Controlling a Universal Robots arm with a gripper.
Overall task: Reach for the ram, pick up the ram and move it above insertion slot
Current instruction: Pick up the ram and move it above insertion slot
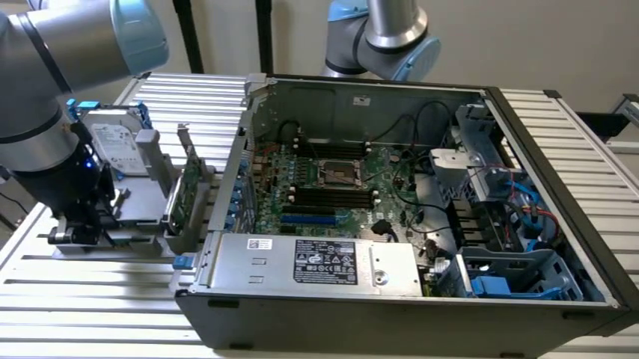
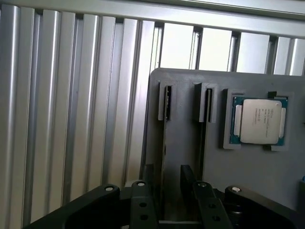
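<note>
The slotted post (image 2: pixel 167 101) of the grey holder surrounds the end of the ram, so the robot's gripper should next grab the ram by the middle of its exposed long edge (image 2: pixel 162 191).
In the wrist view the ram (image 2: pixel 167 102) stands on edge in a slot of a grey holder (image 2: pixel 186 143), seen as a thin dark strip. A second stick (image 2: pixel 208 105) stands in the neighbouring slot. My gripper (image 2: pixel 167 175) is open, and its two black fingers (image 2: pixel 147 177) stand on either side of the first ram with a gap to each. In the exterior view the gripper (image 1: pixel 85 228) is low over the holder at the exterior view's left. The dark insertion slots (image 1: pixel 330 198) lie on the motherboard inside the open computer case.
A processor chip (image 2: pixel 259 120) sits in a recess of the holder beside the sticks. A silver hard drive (image 1: pixel 115 149) and a green expansion card (image 1: pixel 185 196) stand upright between the arm and the case wall (image 1: pixel 235 172). A second arm (image 1: pixel 384 37) stands behind the case.
</note>
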